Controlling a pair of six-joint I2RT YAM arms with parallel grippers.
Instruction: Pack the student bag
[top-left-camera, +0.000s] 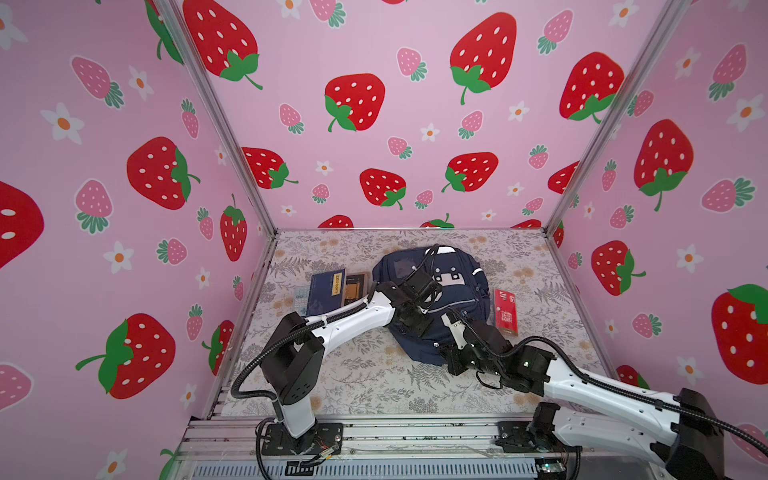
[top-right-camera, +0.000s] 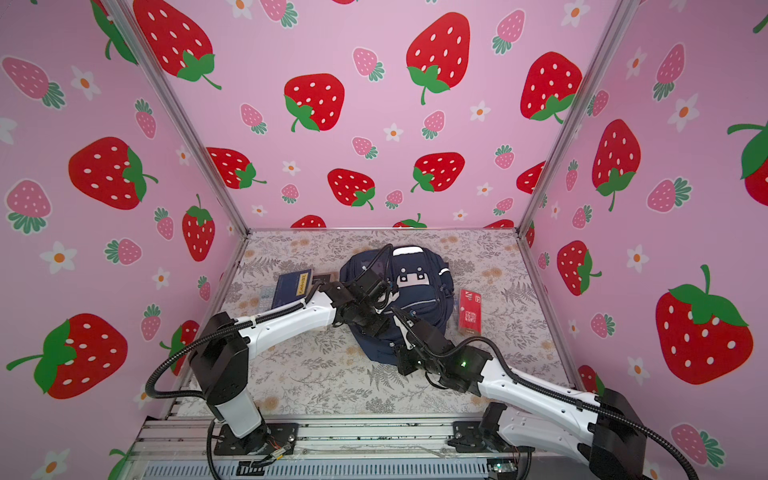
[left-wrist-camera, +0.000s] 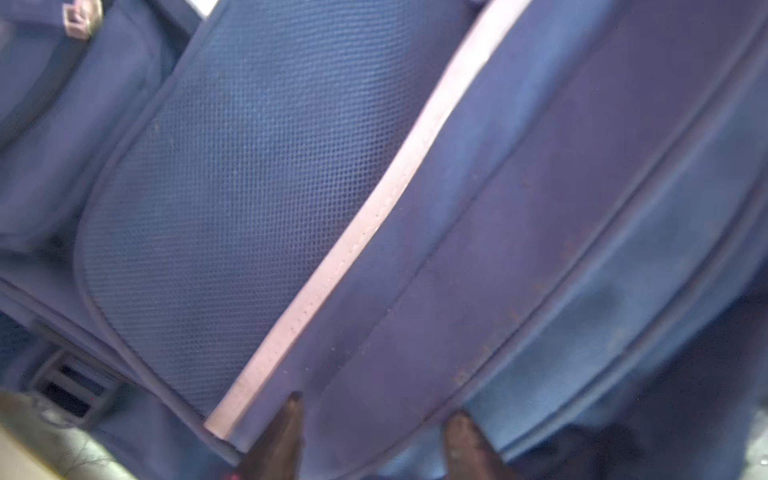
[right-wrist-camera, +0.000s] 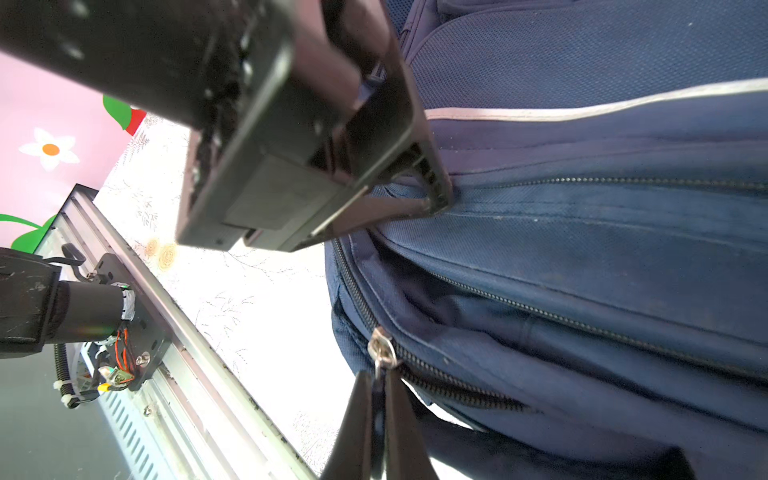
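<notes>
The zip's teeth run past the slider (right-wrist-camera: 382, 345), so the zip pull would hang midway along the zip if my right gripper opened now. My right gripper should keep holding the zip pull and move it about 5 cm down and about 2 cm outward first, then let go.
The student bag (top-left-camera: 459, 286) (top-right-camera: 419, 297), navy with a white face patch, lies on the floral table in both top views. My left gripper (left-wrist-camera: 376, 424) is on its near-left side. Its fingertips (left-wrist-camera: 291, 415) stand part way apart, pinching a ridge of navy fabric beside a pale stripe (left-wrist-camera: 374, 224). In the right wrist view, that left gripper (right-wrist-camera: 432, 195) digs into bunched fabric by a zip. My right gripper (right-wrist-camera: 379, 376) (top-left-camera: 445, 318) is shut on the metal zip pull hanging from the slider (right-wrist-camera: 382, 345) at the bag's near edge.
A blue book (top-left-camera: 326, 291), a dark book (top-left-camera: 356, 286) and a flat grey item (top-left-camera: 300, 297) lie left of the bag. A red box (top-left-camera: 506, 311) lies to its right. Pink strawberry walls enclose three sides. A metal rail (top-left-camera: 374, 432) runs along the front.
</notes>
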